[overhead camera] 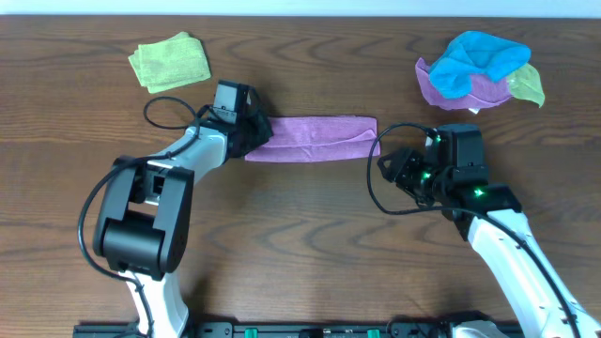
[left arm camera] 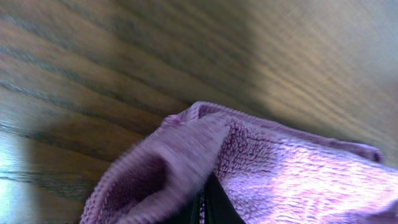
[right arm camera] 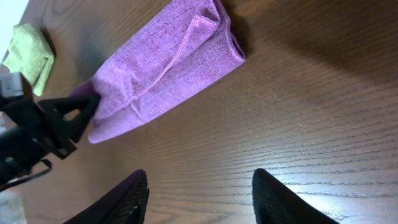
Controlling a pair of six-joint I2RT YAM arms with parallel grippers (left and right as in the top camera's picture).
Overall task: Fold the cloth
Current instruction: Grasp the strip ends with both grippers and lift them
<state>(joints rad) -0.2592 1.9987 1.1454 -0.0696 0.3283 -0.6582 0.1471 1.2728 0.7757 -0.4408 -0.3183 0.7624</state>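
My right gripper grips the orchid cloth's loose end (overhead camera: 375,137) (right arm camera: 224,35) next, opposite my left gripper, to fold it toward the held end.
The orchid cloth (overhead camera: 315,137) lies folded into a long narrow strip on the wooden table, running left to right at the middle. My left gripper (overhead camera: 252,131) is shut on the cloth's left end; in the left wrist view the cloth (left arm camera: 280,168) bunches over the dark fingers (left arm camera: 208,208). My right gripper (overhead camera: 392,167) is open and empty, just right of and below the cloth's right end. The right wrist view shows the cloth (right arm camera: 168,62) ahead of its spread fingers (right arm camera: 199,193), with the left gripper (right arm camera: 56,121) holding the far end.
A light-green folded cloth (overhead camera: 171,60) lies at the back left, also in the right wrist view (right arm camera: 28,53). A pile of purple, bright-blue and green cloths (overhead camera: 479,70) lies at the back right.
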